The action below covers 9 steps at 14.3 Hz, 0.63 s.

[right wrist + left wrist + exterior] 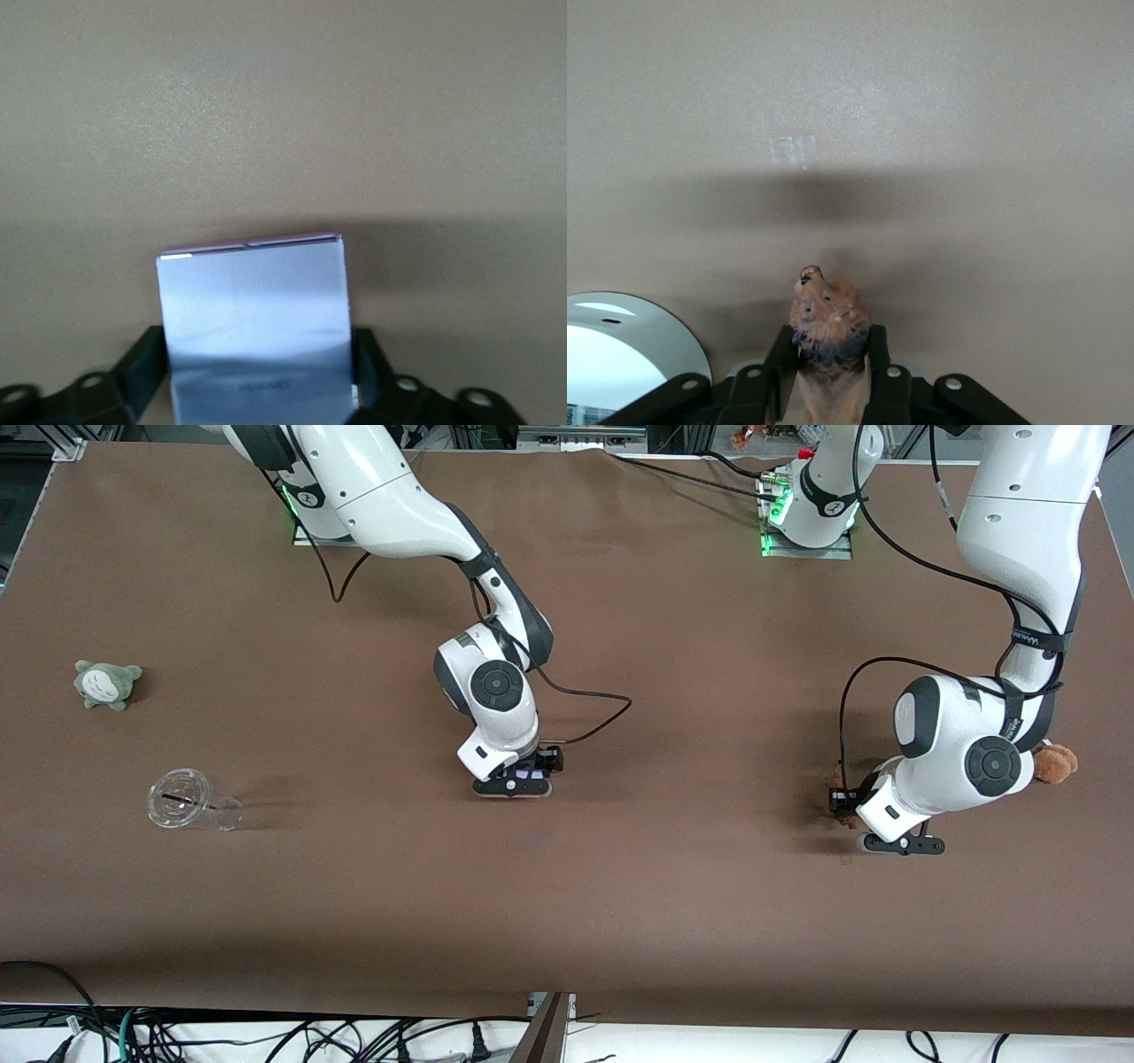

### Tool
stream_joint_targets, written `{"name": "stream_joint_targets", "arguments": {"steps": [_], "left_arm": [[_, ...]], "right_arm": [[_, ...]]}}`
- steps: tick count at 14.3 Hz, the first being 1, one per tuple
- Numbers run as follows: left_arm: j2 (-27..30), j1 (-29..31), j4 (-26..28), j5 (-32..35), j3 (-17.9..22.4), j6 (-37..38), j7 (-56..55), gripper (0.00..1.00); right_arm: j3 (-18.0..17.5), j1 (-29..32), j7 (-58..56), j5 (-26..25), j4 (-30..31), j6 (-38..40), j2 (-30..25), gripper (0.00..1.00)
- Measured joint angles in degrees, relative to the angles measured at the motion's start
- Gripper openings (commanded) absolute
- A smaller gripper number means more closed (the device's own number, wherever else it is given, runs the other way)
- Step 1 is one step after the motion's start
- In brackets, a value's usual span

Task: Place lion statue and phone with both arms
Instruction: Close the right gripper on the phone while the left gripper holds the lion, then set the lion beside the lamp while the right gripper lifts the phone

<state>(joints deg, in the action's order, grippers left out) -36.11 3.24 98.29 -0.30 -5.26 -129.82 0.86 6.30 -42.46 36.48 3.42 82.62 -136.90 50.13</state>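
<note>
The lion statue (829, 320) is low over the table beside the stand in my left gripper and would lie at rest, so it is time to open.
My left gripper (830, 354) is shut on the lion statue (829, 320), a small orange-brown figurine with a darker mane, gripped at the neck with its head sticking out past the fingertips. In the front view this gripper (843, 813) is low over the table toward the left arm's end, and the statue is mostly hidden there. My right gripper (257, 376) is shut on the phone (252, 310), a flat pale lavender slab held by its two side edges. In the front view this gripper (530, 778) is low over the middle of the table, with only a sliver of the phone (530, 775) showing.
A grey-green plush (107, 683) and a clear plastic cup (188, 801) on its side lie toward the right arm's end. A tan-brown plush (1056, 762) lies beside my left arm's wrist, partly hidden. A faint pale mark (792, 150) shows on the brown table.
</note>
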Motion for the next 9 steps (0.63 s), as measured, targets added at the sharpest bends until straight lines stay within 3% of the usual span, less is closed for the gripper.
{"name": "stream_joint_targets", "arguments": {"steps": [3, 4, 6, 8, 9], "left_arm": [[0.0, 0.0, 0.0, 0.0, -0.1, 0.0, 0.1, 0.0], [0.0, -0.1, 0.0, 0.0, -0.1, 0.0, 0.1, 0.04], [-0.3, -0.1, 0.0, 0.0, -0.2, 0.0, 0.1, 0.25], [-0.4, -0.1, 0.0, 0.0, -0.2, 0.0, 0.2, 0.78], [-0.5, -0.2, 0.0, 0.0, -0.2, 0.0, 0.2, 0.99]], "right_arm": [[0.4, 0.1, -1.6, 0.0, -0.2, -0.3, -0.1, 0.37], [0.6, 0.3, -1.9, 0.0, -0.3, -0.3, -0.2, 0.37], [1.1, 1.5, -3.1, 0.0, -0.7, -0.2, -0.6, 0.37], [1.4, 4.5, -6.1, 0.0, -0.9, 1.3, -1.9, 0.37], [1.4, 6.5, -8.1, 0.0, -1.0, 2.7, -2.7, 0.37]]}}
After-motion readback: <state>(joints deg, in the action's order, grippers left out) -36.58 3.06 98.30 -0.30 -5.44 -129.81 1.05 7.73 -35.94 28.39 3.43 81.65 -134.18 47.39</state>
